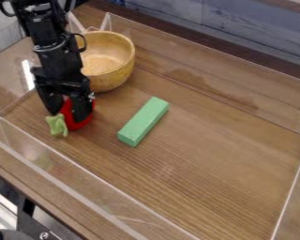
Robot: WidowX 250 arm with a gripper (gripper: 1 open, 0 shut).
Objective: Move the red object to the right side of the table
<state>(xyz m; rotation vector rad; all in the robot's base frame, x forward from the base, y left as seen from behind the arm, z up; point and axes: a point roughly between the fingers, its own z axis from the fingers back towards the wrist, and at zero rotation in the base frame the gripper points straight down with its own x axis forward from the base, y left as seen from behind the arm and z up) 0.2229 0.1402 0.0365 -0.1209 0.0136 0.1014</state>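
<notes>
My gripper closes on the red toy [78, 116] now, since its open fingers reach down around the toy, low at the table, and closing now would catch it.
The red object [75, 117] is a small rounded red toy with a light green leafy cap [55, 125], lying at the left of the brown wood-grain table [202, 141]. My black gripper [67, 106] points straight down over it, low at the tabletop. Its jaws stand open, with one finger on either side of the red toy. The fingers hide part of the toy, so I cannot tell whether they touch it.
A wooden bowl [105, 59] stands just behind the gripper at the back left. A flat green rectangular block [143, 122] lies to the right of the red toy. Low clear plastic walls [291, 202] edge the tabletop.
</notes>
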